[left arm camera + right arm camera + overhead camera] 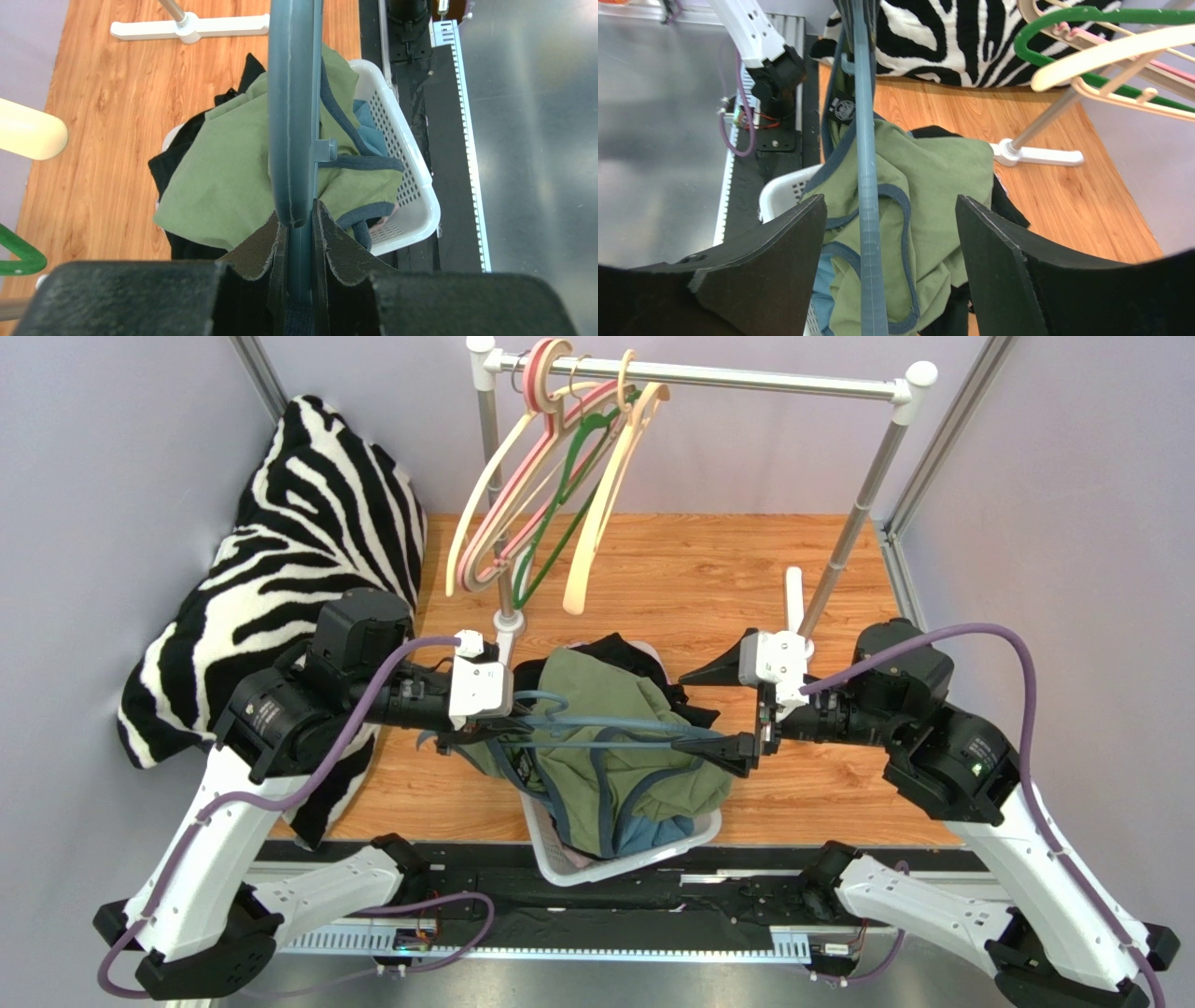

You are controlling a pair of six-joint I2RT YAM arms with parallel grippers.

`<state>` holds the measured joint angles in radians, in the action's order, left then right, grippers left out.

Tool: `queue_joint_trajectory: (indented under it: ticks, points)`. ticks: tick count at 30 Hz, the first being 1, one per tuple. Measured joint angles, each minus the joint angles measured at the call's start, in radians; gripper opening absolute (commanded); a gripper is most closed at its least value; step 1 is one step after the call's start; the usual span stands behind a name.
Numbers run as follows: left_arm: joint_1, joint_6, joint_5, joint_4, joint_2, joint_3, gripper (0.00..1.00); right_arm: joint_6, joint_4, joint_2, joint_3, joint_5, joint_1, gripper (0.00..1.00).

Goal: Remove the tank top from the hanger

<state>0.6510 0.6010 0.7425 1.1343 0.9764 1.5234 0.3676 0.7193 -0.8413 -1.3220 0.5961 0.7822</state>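
I need to remove the tank top, so my right gripper should next grab the blue hanger by its bare end (707,737) (870,243) and leave the strap end free.
A blue hanger (617,728) is held level above the white basket (631,861). My left gripper (470,735) is shut on its left end; in the left wrist view my gripper (300,217) clamps the hanger (295,140). The green tank top (617,770) with dark blue trim lies bunched in the basket under the hanger, also in the left wrist view (224,182) and right wrist view (934,182). One strap runs up along the hanger; I cannot tell if it is hooked on. My right gripper (723,711) is open at the hanger's right end, its fingers either side of the hanger arm (868,210).
A clothes rack (701,375) at the back holds several empty hangers (561,476). Its foot (1036,154) rests on the wooden table. A zebra cushion (295,546) leans at the left. A black garment (624,655) lies under the tank top in the basket.
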Motion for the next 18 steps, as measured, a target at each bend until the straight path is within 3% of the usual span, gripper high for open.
queue_joint_trajectory:
  ticks: [8,13,16,17,18]
  points:
    - [0.004,0.030,-0.019,0.013,0.006,0.006,0.08,-0.055,-0.055,-0.029,0.037,0.072,0.000,0.64]
    - [0.004,0.034,-0.023,0.014,0.011,0.025,0.08,-0.075,-0.058,-0.037,0.069,0.075,0.003,0.52]
    - [0.004,0.034,-0.023,0.014,0.011,0.026,0.07,-0.083,-0.059,-0.040,0.072,0.063,0.008,0.34]
    - [0.004,0.034,-0.023,0.014,0.011,0.026,0.07,-0.087,-0.060,-0.040,0.072,0.058,0.008,0.18]
    - [0.004,0.034,-0.023,0.014,0.011,0.026,0.08,-0.088,-0.063,-0.040,0.072,0.057,0.008,0.08]
